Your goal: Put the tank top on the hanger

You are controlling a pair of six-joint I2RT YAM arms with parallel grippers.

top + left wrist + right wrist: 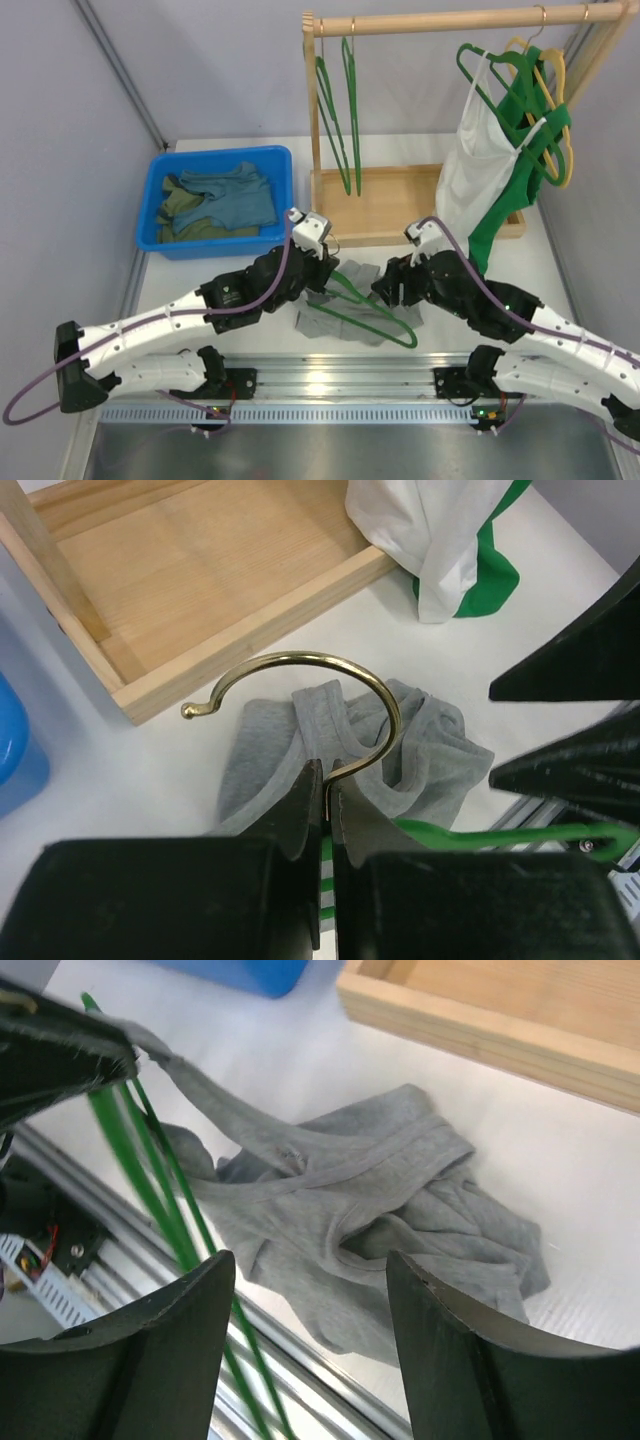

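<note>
I should next use my right gripper to grab the tank top by its still-loose strap (368, 275) (401, 1174), so that the tank top can slip over the hanger's loose end.
The light grey tank top (345, 318) lies crumpled on the white table between the two arms; it also shows in the left wrist view (420, 750) and the right wrist view (370, 1210). One strap looks drawn up toward the left gripper in the right wrist view. The thin green hanger (385, 318) lies tilted over the top, its gold hook (330, 675) clamped at the stem by my left gripper (328, 780). My right gripper (310, 1280) is open and empty just above the tank top, the hanger's green wire (165, 1190) by its left finger.
A blue bin (215, 200) of teal and olive clothes stands at the back left. A wooden rack (400, 205) with a tray base stands behind, holding green hangers (335, 110), a yellow hanger and a white tank top (475, 170). An aluminium rail (330, 375) runs along the near edge.
</note>
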